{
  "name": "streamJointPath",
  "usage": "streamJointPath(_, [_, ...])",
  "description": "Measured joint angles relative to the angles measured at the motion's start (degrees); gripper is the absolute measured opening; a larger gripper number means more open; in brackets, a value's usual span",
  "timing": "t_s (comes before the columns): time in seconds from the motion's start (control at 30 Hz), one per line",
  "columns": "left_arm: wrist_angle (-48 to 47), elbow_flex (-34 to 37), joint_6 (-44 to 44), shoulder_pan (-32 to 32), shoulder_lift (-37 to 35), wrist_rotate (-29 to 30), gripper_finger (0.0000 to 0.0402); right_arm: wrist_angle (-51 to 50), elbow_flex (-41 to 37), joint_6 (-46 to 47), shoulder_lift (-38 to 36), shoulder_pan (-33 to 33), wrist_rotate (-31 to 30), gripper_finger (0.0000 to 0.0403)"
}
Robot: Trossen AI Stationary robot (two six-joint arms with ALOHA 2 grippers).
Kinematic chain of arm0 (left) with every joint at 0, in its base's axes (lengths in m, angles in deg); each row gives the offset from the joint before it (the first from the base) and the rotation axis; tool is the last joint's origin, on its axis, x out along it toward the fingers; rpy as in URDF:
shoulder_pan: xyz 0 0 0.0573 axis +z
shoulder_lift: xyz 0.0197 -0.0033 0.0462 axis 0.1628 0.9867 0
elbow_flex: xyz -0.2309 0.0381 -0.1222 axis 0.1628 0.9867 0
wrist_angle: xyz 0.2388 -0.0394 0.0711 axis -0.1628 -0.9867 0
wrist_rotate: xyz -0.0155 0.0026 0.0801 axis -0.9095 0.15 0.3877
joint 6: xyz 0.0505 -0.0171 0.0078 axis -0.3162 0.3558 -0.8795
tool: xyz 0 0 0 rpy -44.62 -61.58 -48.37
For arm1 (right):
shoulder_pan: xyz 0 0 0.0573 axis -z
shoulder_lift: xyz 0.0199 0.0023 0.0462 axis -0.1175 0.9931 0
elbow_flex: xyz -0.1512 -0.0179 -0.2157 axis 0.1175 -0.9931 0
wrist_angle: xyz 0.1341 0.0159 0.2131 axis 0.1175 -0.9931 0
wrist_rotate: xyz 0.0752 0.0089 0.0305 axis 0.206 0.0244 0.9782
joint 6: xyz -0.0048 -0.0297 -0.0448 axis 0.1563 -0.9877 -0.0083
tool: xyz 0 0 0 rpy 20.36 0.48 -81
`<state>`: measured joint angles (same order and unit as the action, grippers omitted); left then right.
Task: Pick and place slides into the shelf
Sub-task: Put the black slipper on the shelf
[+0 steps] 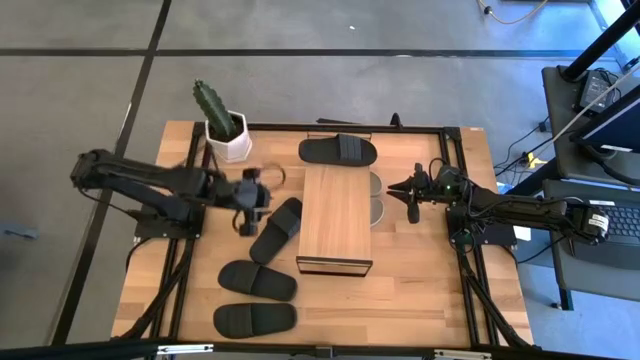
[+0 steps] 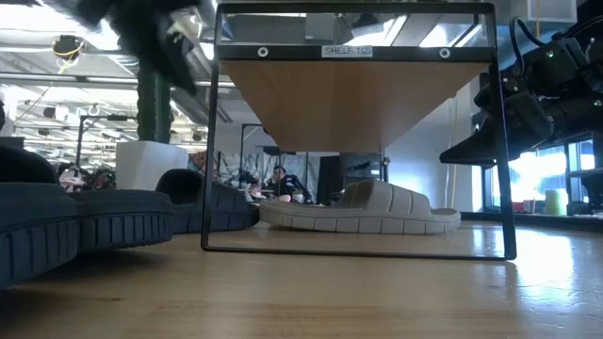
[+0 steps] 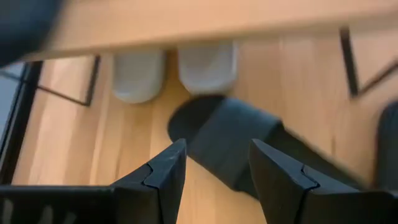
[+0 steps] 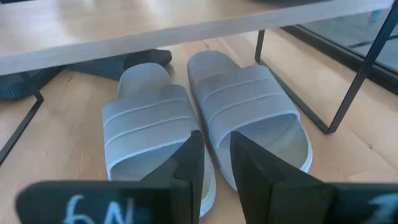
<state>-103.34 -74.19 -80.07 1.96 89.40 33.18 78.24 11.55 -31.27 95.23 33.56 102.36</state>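
Observation:
The black slide should go on the shelf (image 1: 336,215) with its mate, so my left gripper should next grab the slide by its strap's edge (image 1: 285,217).
The shelf (image 1: 335,218) stands mid-table, a light wood plank on a thin dark frame. Two pale beige-grey slides (image 4: 205,118) lie side by side under it, soles on the table, and one also shows in the low view (image 2: 363,209). One black slide (image 1: 338,150) lies on the shelf's far end. Three more black slides lie left of the shelf (image 1: 276,230), (image 1: 258,281), (image 1: 256,320). My left gripper (image 3: 217,162) is open above the nearest black slide (image 3: 230,140), clear of it. My right gripper (image 4: 216,149) is open with a narrow gap, raised right of the shelf (image 2: 490,127), facing the beige pair.
A potted cactus in a white pot (image 1: 222,125) stands at the table's far left, close behind my left arm. The shelf's thin dark frame legs (image 4: 348,81) stand beside the beige pair. Bare tabletop lies right of the shelf (image 1: 420,270).

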Motion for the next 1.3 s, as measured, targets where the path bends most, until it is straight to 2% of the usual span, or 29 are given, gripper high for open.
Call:
streamJointPath(0.07, [3.7,4.2,-2.0,-2.9,0.4,2.6,0.0166,0.1,0.0,0.0,0.0,0.0,0.0,0.008])
streamJointPath(0.17, [8.4,9.2,-2.2,-6.7,1.2,9.7,0.0166,0.1,0.0,0.0,0.0,0.0,0.0,0.008])
streamJointPath(0.27, [14.4,12.2,-3.6,-10.3,2.2,15.1,0.0166,0.1,0.0,0.1,0.0,0.0,0.0,0.008])
streamJointPath(0.43, [22.5,14.0,-9.4,-14.8,5.2,16.6,0.0166,0.0,0.0,0.0,0.0,0.0,0.0,0.008])
streamJointPath(0.7, [25.5,14.0,-9.6,-16.0,13.8,18.6,0.0166,0.0,0.0,0.0,0.0,0.0,0.0,0.008])
streamJointPath(0.97, [25.6,14.1,-7.7,-15.9,20.2,28.6,0.0166,0.0,0.0,0.0,0.0,0.0,0.0,0.008])
streamJointPath(1.3, [25.6,14.1,-7.6,-15.6,23.3,27.8,0.0166,0.0,0.0,0.0,0.0,0.0,0.0,0.008])
